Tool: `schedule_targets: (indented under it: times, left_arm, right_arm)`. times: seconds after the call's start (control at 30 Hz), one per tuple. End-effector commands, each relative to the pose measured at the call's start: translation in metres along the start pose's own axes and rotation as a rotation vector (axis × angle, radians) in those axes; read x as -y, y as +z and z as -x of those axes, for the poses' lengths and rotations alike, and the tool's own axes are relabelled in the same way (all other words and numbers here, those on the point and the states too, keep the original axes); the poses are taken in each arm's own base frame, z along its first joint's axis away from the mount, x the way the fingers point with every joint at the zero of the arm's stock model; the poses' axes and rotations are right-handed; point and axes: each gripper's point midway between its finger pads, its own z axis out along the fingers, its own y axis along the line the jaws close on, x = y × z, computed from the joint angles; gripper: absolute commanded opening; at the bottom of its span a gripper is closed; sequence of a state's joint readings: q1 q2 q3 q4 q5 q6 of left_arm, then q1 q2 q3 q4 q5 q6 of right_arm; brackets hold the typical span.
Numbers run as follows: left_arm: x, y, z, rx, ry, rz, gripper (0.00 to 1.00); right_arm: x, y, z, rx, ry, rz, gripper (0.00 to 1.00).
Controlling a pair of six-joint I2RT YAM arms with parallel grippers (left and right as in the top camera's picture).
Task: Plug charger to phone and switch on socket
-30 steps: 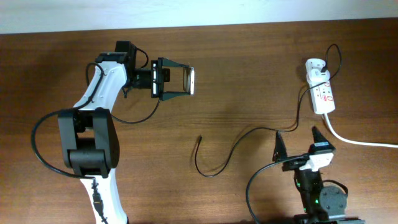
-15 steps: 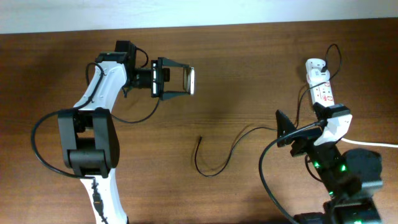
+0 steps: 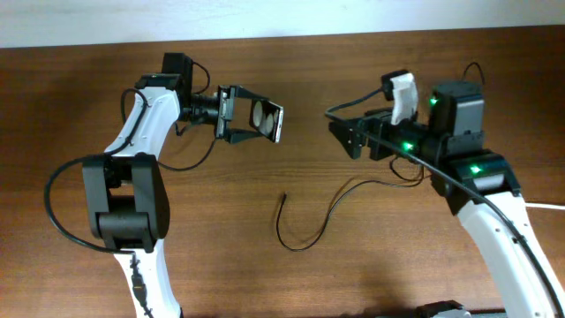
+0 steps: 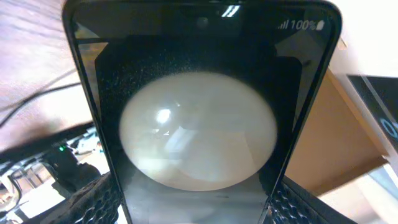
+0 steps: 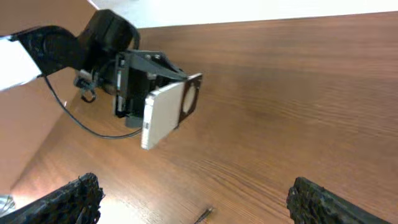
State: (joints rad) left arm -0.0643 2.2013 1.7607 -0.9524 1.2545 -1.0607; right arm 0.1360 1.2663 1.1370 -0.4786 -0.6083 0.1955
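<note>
The right gripper grabs the phone across its screen [image 4: 199, 118] and back next, which leaves the left gripper free to re-hold it for plugging in the charger.
My left gripper [image 3: 250, 120] is shut on the phone [image 3: 269, 121] and holds it off the table at the back left. The phone's glossy screen [image 4: 199, 118] fills the left wrist view between the fingers [image 4: 199, 208]. My right gripper [image 3: 350, 138] is open and empty, in the air to the right of the phone and facing it. In the right wrist view the phone [image 5: 166, 113] shows ahead of the spread fingers [image 5: 199, 202]. The charger's black cable [image 3: 305, 240] lies looped on the table, and its plug tip [image 3: 282, 196] [image 5: 206, 215] lies free. The socket and the adapter are hidden under my right arm.
The thick white cord [image 3: 549, 207] runs off the right edge. A loop of black cable [image 3: 478, 71] shows at the back right. The wooden table [image 3: 291, 53] ends at a white wall along the back.
My right arm has risen from the front edge and swung back and left, and it now covers the socket. My left gripper has tilted the phone a little.
</note>
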Motion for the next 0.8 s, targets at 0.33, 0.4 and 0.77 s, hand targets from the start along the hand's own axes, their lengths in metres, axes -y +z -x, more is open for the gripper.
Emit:
schedule_targets:
  times: [0.33, 0.4, 0.77]
  left_arm:
    - [0.01, 0.073, -0.017, 0.028, -0.02, 0.092, 0.0]
    - [0.012, 0.079, -0.019, 0.022, -0.015, 0.09, 0.0]
    - [0.006, 0.1, -0.034, -0.013, -0.013, 0.124, 0.0]
  right_arm:
    - [0.003, 0.044, -0.026, -0.154, 0.258, 0.096, 0.99]
    - [0.004, 0.05, -0.03, -0.156, 0.239, 0.052, 0.99]
    - [0.031, 0.067, -0.041, -0.118, 0.367, -0.242, 0.99]
